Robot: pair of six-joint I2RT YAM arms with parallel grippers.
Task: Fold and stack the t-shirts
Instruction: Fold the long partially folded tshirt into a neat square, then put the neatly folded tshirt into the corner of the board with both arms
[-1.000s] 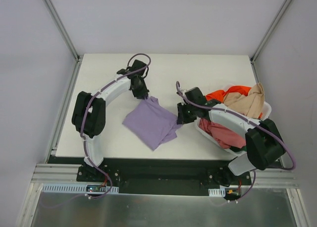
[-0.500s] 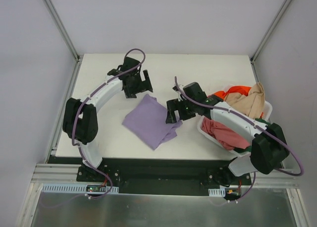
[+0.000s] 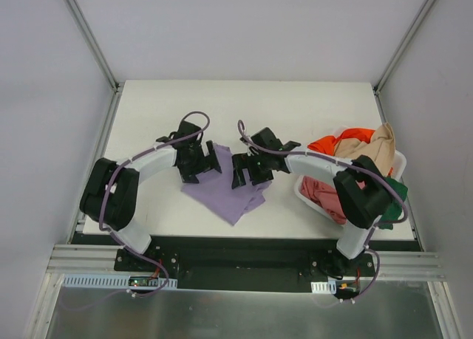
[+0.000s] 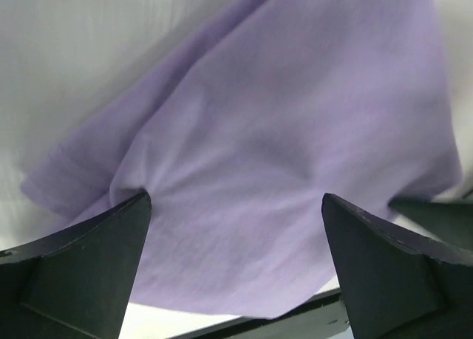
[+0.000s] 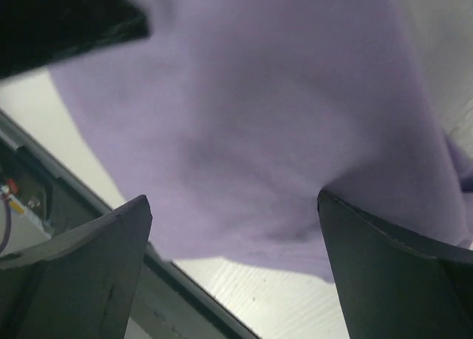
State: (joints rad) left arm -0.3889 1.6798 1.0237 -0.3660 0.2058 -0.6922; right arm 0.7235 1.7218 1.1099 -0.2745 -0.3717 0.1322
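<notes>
I will grab the folded lavender t-shirt next with my right gripper, by its side edge opposite my left gripper. Then I can stack it flat and folded.
The lavender t-shirt [image 3: 228, 195] lies folded flat on the white table, between the two arms. My left gripper [image 3: 205, 164] is open over the shirt's far left part. In the left wrist view its jaws [image 4: 235, 200] stand wide apart, and one fingertip [image 4: 137, 206] dimples the lavender cloth [image 4: 281, 117]. My right gripper [image 3: 245, 170] is open over the shirt's far right part. Its wrist view shows its jaws [image 5: 233, 199] spread on the same cloth [image 5: 259, 95], with one fingertip [image 5: 329, 206] pressing into it. Neither gripper holds anything.
A white basket [image 3: 400, 160] at the table's right edge holds an orange-red shirt [image 3: 344, 139], a beige one [image 3: 373, 151], a dusty pink one [image 3: 325, 195] and a dark green one [image 3: 395, 187]. The table's near edge and black rail [image 5: 44, 206] run just below the shirt.
Both grippers have opened and let go of the lavender shirt's far corners. The left one then came toward the near edge, the right one moved left, and both came down onto the shirt. The shirt lies where it was dropped.
</notes>
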